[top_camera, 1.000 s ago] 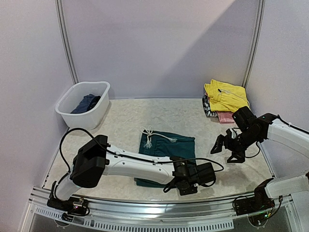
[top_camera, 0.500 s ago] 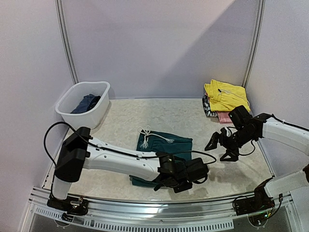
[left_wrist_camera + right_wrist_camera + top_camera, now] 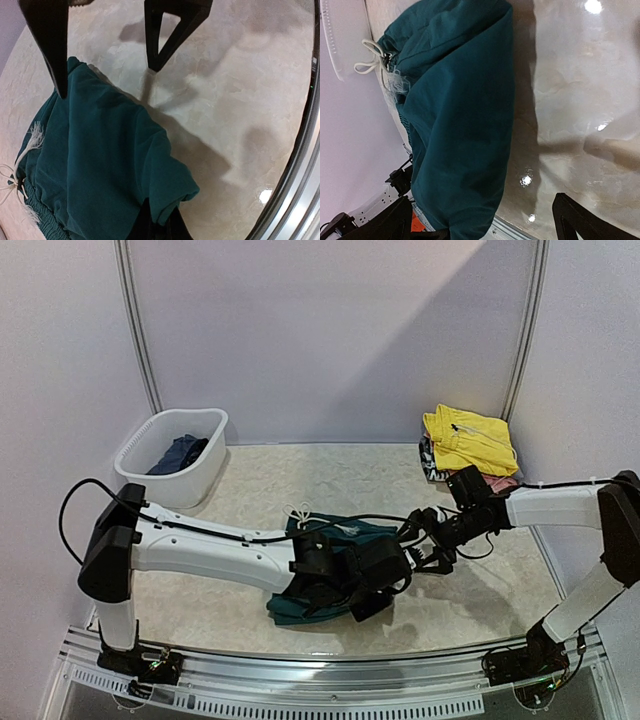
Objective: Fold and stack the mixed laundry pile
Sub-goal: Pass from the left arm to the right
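The robot's right gripper needs to lay the dark teal shorts [image 3: 343,534] on the folded stack, so next it needs to grab them by the bunched side away from the drawstring.
The dark teal shorts [image 3: 343,534] lie bunched at the table's middle, their white drawstring [image 3: 301,513] at the back left. My left gripper [image 3: 388,578] is shut on a corner of the shorts' hem and holds it up off the table; in the left wrist view the cloth [image 3: 100,165] hangs from my gripper [image 3: 157,228]. My right gripper [image 3: 418,542] is open just right of the shorts. In the right wrist view the shorts [image 3: 465,125] fill the left side and reach down between my spread fingers [image 3: 485,223].
A white plastic tub [image 3: 196,478] with a navy garment [image 3: 178,452] stands at the back left. A folded stack topped by a yellow garment [image 3: 468,438] sits at the back right. The table's metal front rail [image 3: 330,685] runs close below the shorts.
My left gripper has moved back and to the left, pulling the shorts' near edge up and bunching them. My right gripper has reached left to the shorts' right edge.
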Motion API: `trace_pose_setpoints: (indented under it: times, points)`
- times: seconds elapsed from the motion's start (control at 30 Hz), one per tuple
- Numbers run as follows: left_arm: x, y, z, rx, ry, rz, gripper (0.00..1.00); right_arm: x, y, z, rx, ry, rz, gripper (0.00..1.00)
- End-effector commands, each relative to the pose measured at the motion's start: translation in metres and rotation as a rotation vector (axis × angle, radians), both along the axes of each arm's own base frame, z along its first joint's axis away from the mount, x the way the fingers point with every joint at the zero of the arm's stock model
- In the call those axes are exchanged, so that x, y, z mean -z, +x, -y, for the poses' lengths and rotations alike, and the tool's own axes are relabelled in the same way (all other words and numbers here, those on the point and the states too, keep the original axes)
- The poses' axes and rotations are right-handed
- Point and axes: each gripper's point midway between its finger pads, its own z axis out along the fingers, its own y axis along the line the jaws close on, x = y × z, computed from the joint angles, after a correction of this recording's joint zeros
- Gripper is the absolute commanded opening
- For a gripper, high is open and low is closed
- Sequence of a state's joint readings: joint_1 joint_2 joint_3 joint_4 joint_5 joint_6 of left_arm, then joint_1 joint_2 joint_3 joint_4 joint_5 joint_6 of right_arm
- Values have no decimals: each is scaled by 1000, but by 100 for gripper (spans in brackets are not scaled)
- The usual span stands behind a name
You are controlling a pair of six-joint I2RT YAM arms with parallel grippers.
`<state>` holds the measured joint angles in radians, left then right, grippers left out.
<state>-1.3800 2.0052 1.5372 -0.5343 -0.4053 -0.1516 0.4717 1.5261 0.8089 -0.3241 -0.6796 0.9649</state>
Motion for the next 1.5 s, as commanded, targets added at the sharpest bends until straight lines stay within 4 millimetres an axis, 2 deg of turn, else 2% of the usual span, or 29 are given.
trace_pose_setpoints:
  times: [0.0,0.2,0.37,0.57,0.8,0.87,0.97,1.07,1.1,1.3,1.47]
  points:
    - [-21,6,2,-27,-85,-3,0,5,6,-27,-31,61,-11,99]
    - [-25,4,2,-29,-109,-13,0,15,19,-53,-42,134,-35,98]
    - [-26,4,1,-33,-118,-15,0,22,35,-71,-73,197,-24,89]
    - [-25,3,-1,-39,-120,-22,0,28,48,-87,-101,273,-12,61]
    - [-24,2,-1,-48,-123,-32,1,18,61,-97,-144,291,29,26]
    - [-26,2,-3,-55,-121,-36,15,17,63,-98,-156,277,36,17]
    - [-27,3,-9,-85,-119,-39,61,17,68,-100,-180,256,49,6]
    - [-32,6,-18,-125,-122,-31,95,17,71,-100,-202,223,55,0]
    - [-33,7,-21,-136,-120,-27,99,18,72,-99,-205,204,50,0]
    - [-58,11,-49,-212,-128,0,100,19,90,-83,-265,41,100,0]
    - [-75,17,-92,-317,-133,49,100,16,118,-58,-275,-107,163,0]
